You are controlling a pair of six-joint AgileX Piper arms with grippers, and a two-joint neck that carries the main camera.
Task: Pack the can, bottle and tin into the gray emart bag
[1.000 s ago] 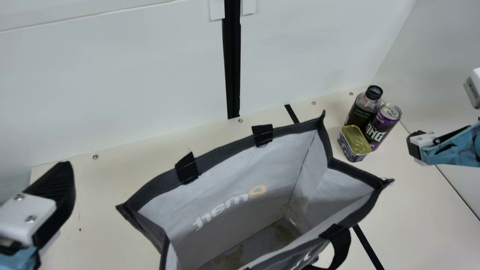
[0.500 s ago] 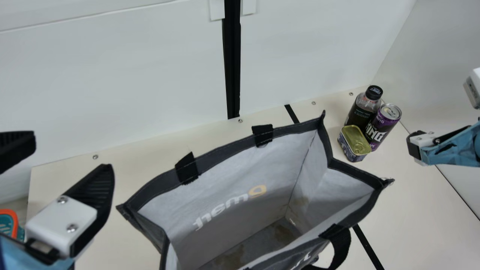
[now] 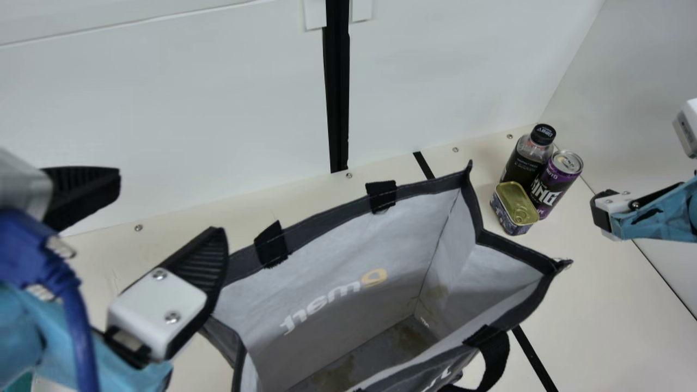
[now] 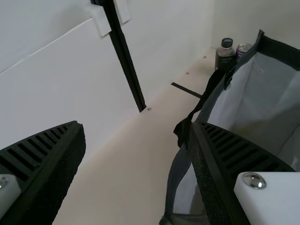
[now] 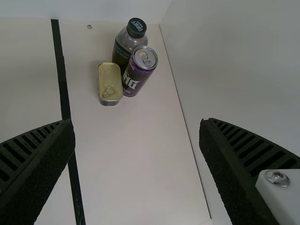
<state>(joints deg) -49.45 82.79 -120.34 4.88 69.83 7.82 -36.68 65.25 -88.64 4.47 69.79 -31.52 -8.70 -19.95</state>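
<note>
The left gripper grabs the bag by its rim [image 3: 240, 265] next, as the gray bag's mouth [image 3: 372, 307] stands wide open and its thin fabric edge sticks up.
In the main view my left gripper [image 3: 169, 204] stands open at the bag's left end, one finger in front of the rim's left part. The gray bag [image 3: 348, 316] stands upright with its mouth open. Its rim runs behind one finger of my left gripper [image 4: 136, 124] in the left wrist view. My right gripper [image 3: 601, 212] is at the right; in the right wrist view that gripper [image 5: 137, 123] is open with nothing between its fingers. The bottle [image 3: 525, 162], purple can [image 3: 552, 188] and gold-lidded tin [image 3: 514, 207] stand close together beyond the bag's right end.
A white wall [image 3: 218, 109] with a black upright strip [image 3: 337, 92] backs the cream table [image 3: 610, 305]. Another wall [image 5: 234, 61] runs along the right side. A black strap handle [image 3: 495, 359] hangs at the bag's near side.
My left gripper has come in from the left edge toward the bag, its two fingers now in view and apart. The right arm, bag, bottle, can and tin have kept still.
</note>
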